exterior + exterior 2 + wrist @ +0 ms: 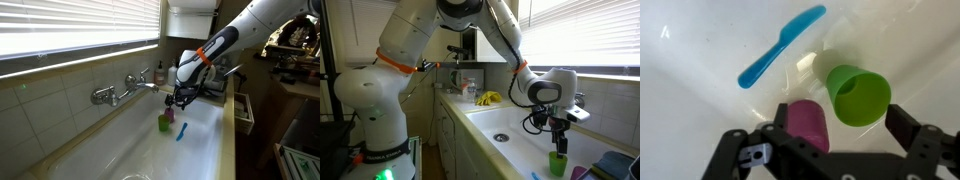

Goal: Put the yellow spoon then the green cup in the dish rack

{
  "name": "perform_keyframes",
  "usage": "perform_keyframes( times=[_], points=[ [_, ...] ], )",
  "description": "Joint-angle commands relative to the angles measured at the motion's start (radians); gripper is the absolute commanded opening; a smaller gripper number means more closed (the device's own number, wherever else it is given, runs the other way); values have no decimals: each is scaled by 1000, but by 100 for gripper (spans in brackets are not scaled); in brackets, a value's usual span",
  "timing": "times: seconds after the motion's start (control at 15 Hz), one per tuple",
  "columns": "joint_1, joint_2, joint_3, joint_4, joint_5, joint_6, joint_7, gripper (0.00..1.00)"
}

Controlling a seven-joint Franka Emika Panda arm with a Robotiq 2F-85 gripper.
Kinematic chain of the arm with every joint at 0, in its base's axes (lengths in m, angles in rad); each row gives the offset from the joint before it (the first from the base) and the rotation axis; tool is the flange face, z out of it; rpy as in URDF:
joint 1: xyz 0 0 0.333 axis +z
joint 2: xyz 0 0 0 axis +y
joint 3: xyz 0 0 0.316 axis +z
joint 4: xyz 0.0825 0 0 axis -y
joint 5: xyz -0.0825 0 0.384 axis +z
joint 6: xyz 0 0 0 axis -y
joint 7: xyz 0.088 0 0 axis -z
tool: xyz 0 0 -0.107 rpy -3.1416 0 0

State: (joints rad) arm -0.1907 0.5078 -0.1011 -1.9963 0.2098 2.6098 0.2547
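The green cup needs its base free to be set in the dish rack. Next, my gripper will pick up the green cup [858, 95] by its rim, with one fingertip inside.
The green cup [858, 95] stands in the white sink, and both exterior views show it [164, 123] [557, 163]. My gripper [825, 140] hangs open just above it [178, 100] [560, 140], holding nothing. In the wrist view the green cup sits towards the right finger [915, 135], with a pink cup [807, 122] beside it on the left. The dish rack [616, 162] shows as a dark grey shape at the sink's near end in an exterior view. No yellow spoon shows in the sink.
A bright blue utensil [780, 47] lies flat on the sink floor [700, 90] beside the cups [181, 131]. The wall tap [115, 93] juts over the basin beside the gripper. Something yellow [488, 98] lies on the far counter.
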Motion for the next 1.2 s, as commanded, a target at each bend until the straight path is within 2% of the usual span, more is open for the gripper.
perform_keyframes(
  times=[0.0,0.87,0.93,1.0,1.13],
  points=[
    [4,49,4,24,26,24,-15,100],
    [1,187,23,110,25,109,-19,100],
    [0,195,24,116,25,111,-20,93],
    [1,203,24,123,23,113,-18,74],
    [-1,215,25,136,24,114,-18,58]
  ],
)
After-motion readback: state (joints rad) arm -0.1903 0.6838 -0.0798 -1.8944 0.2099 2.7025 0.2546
